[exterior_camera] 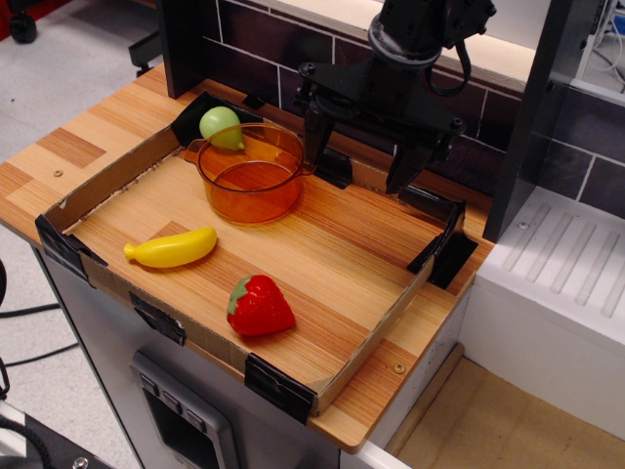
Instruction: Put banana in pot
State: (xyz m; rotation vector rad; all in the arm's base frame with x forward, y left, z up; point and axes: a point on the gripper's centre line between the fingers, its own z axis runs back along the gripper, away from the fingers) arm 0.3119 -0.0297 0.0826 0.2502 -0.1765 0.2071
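Observation:
My gripper has to put the yellow banana in the pot (251, 173), so next it needs to grab the banana by the middle of its body (173, 249).
The yellow toy banana (172, 248) lies on the wooden tray floor near the front left. The translucent orange pot (251, 173) stands upright at the back left of the tray, with nothing visible inside it. My black gripper (359, 156) hangs at the back of the tray, just right of the pot and above the floor. Its two fingers (314, 137) are spread wide apart and hold nothing. It is far from the banana.
A yellow-green round toy fruit (221, 127) sits in the back left corner behind the pot. A red toy strawberry (258, 306) lies near the front. A low cardboard wall (376, 332) with black corner clips rims the tray. A white rack (566, 264) stands at right.

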